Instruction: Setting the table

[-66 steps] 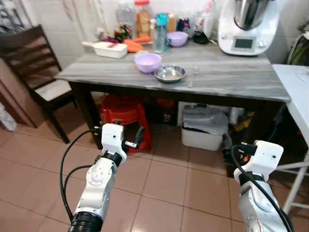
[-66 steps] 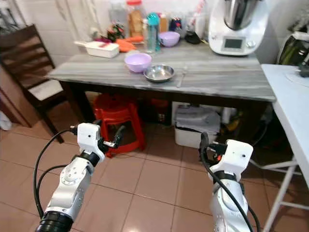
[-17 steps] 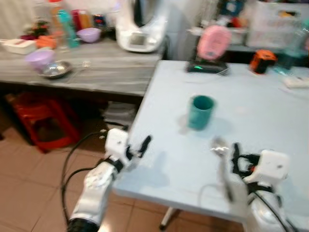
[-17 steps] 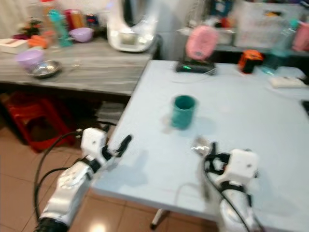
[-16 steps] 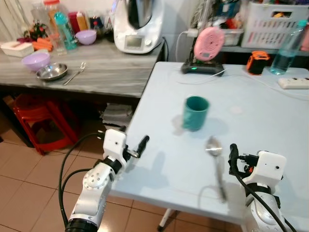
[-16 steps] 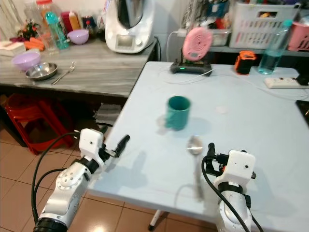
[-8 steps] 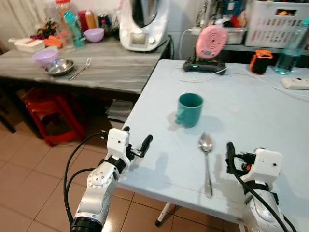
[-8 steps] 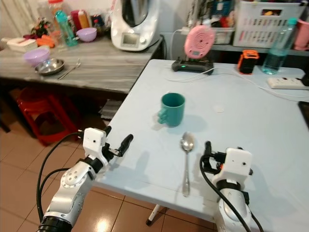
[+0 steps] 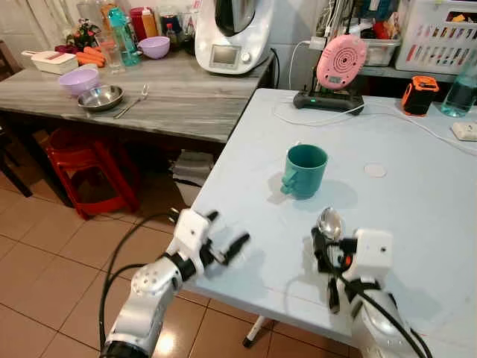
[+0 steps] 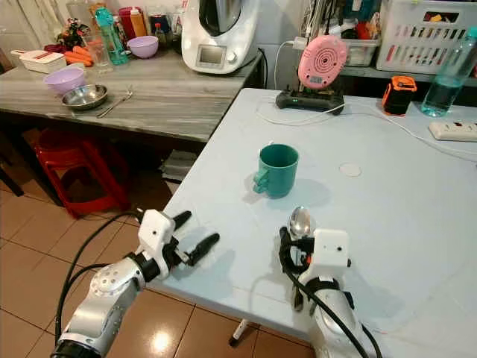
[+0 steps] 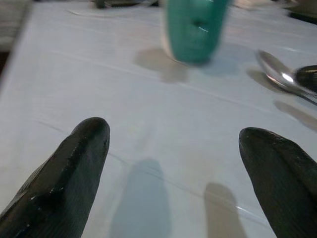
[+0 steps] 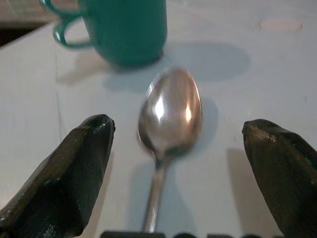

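Next, my right gripper grabs the metal spoon by its slim handle [image 12: 154,198], just below the bowl [image 12: 169,111], to set the table.
A teal mug [image 9: 305,170] stands on the light blue table [image 9: 417,201], handle toward the left edge. Just in front of it lies a steel spoon [image 9: 330,224], bowl toward the mug, handle toward me. My right gripper [image 9: 326,247] hovers open low over the spoon's handle; in the right wrist view the spoon [image 12: 171,111] lies between the two fingers, the mug [image 12: 129,29] beyond. My left gripper [image 9: 225,233] stands open over the table's near left edge, nothing between its fingers [image 11: 74,163]; mug [image 11: 195,27] and spoon [image 11: 277,74] lie ahead of it.
A grey counter [image 9: 171,104] at the left carries a purple bowl [image 9: 79,80], a steel bowl [image 9: 100,97], a fork and a kitchen machine [image 9: 238,33]. A red stool [image 9: 89,160] stands beneath. A pink device [image 9: 340,63], cables and a bottle line the table's far side.
The camera has swung from the grey counter to the blue table and come closer. My right gripper now sits over the spoon's handle; the left has reached over the table edge.
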`<state>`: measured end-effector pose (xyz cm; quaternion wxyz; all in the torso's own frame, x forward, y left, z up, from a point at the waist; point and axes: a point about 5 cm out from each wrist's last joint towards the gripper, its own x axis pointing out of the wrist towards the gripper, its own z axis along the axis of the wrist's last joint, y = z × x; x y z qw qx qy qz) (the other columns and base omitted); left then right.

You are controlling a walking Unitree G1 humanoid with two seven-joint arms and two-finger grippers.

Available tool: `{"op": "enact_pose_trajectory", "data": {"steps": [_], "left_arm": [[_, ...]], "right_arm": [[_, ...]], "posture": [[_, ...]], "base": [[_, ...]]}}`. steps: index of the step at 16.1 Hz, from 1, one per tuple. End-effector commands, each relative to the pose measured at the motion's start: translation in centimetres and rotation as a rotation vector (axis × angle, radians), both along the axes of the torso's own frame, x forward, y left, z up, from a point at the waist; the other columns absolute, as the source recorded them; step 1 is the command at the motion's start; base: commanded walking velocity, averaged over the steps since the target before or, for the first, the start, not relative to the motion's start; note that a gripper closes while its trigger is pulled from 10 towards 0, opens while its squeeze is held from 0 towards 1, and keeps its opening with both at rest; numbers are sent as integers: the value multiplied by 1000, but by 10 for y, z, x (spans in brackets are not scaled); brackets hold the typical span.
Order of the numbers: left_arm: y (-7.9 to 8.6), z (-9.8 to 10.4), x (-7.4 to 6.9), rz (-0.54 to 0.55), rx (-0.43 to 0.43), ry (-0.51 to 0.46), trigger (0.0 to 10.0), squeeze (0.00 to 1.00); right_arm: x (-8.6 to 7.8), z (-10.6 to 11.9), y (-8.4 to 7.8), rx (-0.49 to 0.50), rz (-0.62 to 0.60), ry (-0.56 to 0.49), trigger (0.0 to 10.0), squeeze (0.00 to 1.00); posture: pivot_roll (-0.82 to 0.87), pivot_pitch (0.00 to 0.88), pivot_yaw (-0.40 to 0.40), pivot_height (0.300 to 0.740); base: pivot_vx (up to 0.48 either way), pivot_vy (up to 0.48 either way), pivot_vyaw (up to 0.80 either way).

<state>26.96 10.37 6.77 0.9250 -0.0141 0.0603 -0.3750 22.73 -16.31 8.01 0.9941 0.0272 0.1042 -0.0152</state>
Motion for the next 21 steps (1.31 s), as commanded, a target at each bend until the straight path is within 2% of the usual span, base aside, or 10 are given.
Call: {"op": "enact_pose_trajectory", "data": {"steps": [1,4,7,13,14,15,16,17,21], "left_arm": [[2,5,0,-41,0,-6,10000,0],[2,7,-1,-91,-13,5,10000,0],[2,8,-2,-142,1,3,10000,0],[-1,9,-2,-178,15,-2,10000,0],[-2,9,-3,-190,16,-2,10000,0],[-4,8,-3,-195,17,-2,10000,0],[-4,8,-3,-195,15,-1,10000,0],[-5,7,-5,-208,13,2,10000,0],[-8,8,-5,-243,16,-1,10000,0]], "right_arm": [[-4,-6,0,-2,15,41,10000,0],[-11,-10,2,7,51,85,10000,0],[-11,-14,9,14,87,118,10000,0],[6,-16,23,-12,158,174,10000,0],[8,-17,26,-14,164,194,9686,0],[10,-18,26,-14,161,205,4392,0],[11,-19,28,-12,167,207,353,0],[14,-17,31,-9,170,209,0,0],[19,-19,42,5,237,257,0,0]], "posture": [[-129,0,68,740],[-130,0,76,740],[-134,0,88,740],[-138,0,95,740],[-137,0,92,740],[-136,0,90,740],[-136,0,90,740],[-136,0,90,740],[-141,0,98,740]], "base": [[0,0,0],[0,0,0],[0,0,0],[0,0,0],[0,0,0],[0,0,0],[0,0,0],[0,0,0],[0,0,0]]}}
